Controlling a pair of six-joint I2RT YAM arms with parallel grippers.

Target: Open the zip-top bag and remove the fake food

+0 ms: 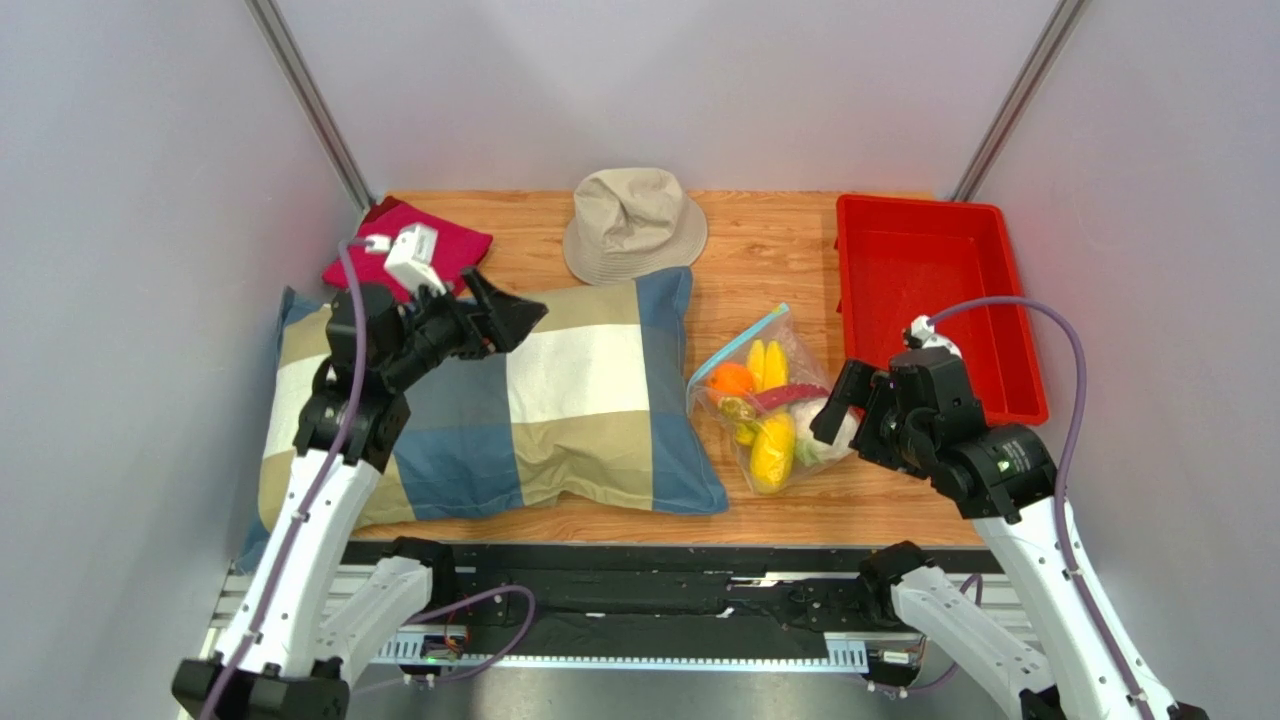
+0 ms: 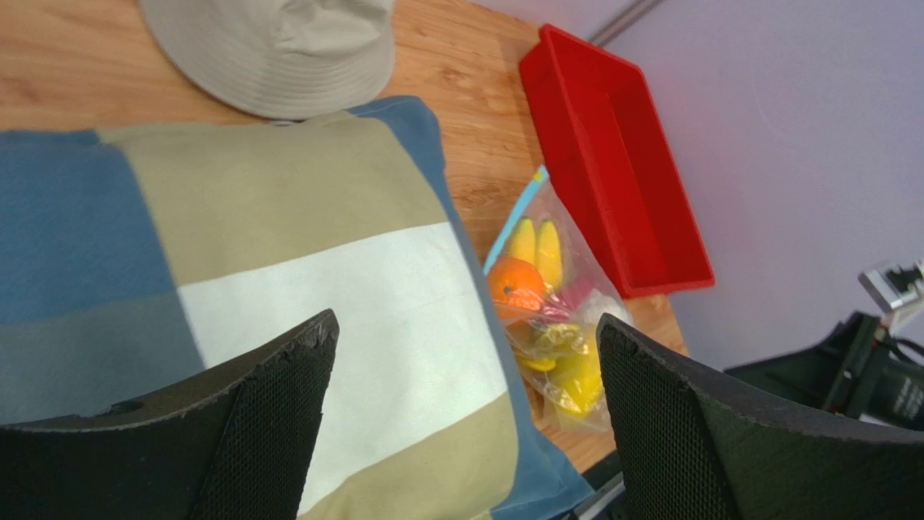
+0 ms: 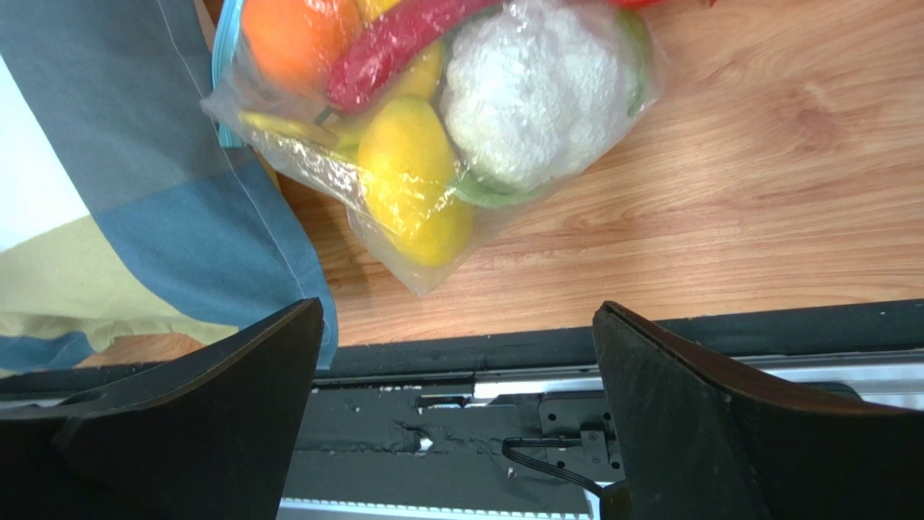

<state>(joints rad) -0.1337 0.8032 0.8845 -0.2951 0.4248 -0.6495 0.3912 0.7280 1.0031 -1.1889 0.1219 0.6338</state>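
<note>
My right gripper should reach the zip-top bag and grab its zip's far end [image 1: 781, 311], so the rest of the zip stays free for my left gripper to take hold of.
The clear zip-top bag [image 1: 759, 405] lies on the wooden table between the pillow and the red tray, its light blue zip strip [image 1: 739, 345] on its far-left side. The fake food shows through it: an orange [image 3: 293, 38], a red pepper [image 3: 390, 43], a white cauliflower [image 3: 531, 92] and a yellow fruit [image 3: 418, 179]. My right gripper [image 1: 834, 413] hovers open at the bag's right side, nothing between its fingers; in the right wrist view the bag [image 3: 434, 130] is beyond the right gripper [image 3: 458, 307]. My left gripper [image 2: 466, 325] stands open and empty above the pillow, left of the bag [image 2: 553, 314].
A checked blue, beige and white pillow [image 1: 496, 398] covers the table's left half. A beige bucket hat [image 1: 634, 222] rests at the back middle, a magenta cloth [image 1: 406, 248] at the back left. The red tray [image 1: 932, 293] stands at the back right. The table's black front rail [image 3: 456, 412] runs below the bag.
</note>
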